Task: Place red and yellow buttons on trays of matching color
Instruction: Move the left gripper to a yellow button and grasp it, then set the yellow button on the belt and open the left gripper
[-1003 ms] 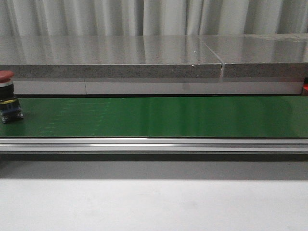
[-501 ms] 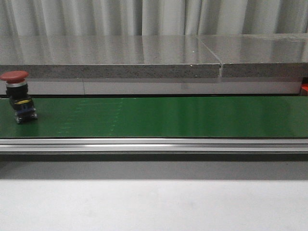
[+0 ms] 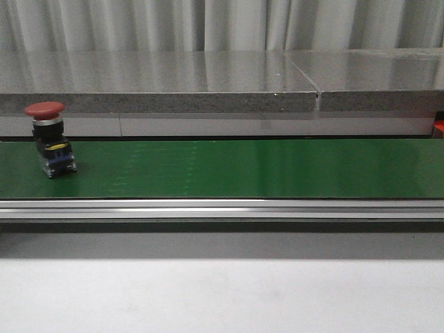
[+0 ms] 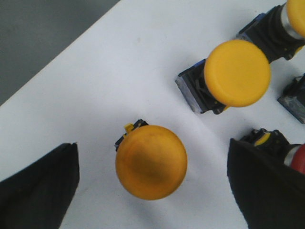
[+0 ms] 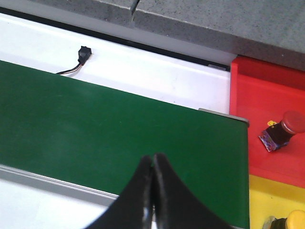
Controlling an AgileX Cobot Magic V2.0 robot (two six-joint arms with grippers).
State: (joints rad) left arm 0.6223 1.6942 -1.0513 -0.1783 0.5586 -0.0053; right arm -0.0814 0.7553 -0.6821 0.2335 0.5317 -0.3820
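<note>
My left gripper's fingers are still a little too high over the button in the left wrist view, so it is too early to close on the yellow button (image 4: 151,162); lowering comes next.
A red button (image 3: 49,137) stands upright at the left end of the green belt (image 3: 243,168). My left gripper (image 4: 152,186) is open above a white surface, its fingers on either side of a yellow button (image 4: 151,161) and apart from it. Another yellow button (image 4: 237,73) lies beyond it. My right gripper (image 5: 153,159) is shut and empty above the green belt (image 5: 95,129). In the right wrist view a red tray (image 5: 267,114) holds a red button (image 5: 286,128), and a yellow tray (image 5: 271,200) holds a yellow button (image 5: 293,220).
More button bodies (image 4: 295,93) lie at the edge of the left wrist view, one with a red cap (image 4: 299,157). A grey stone ledge (image 3: 159,87) runs behind the belt and a metal rail (image 3: 222,208) along its front. A small black connector (image 5: 84,52) lies on the white strip.
The red button has travelled to the right along the belt from the left edge of the front view.
</note>
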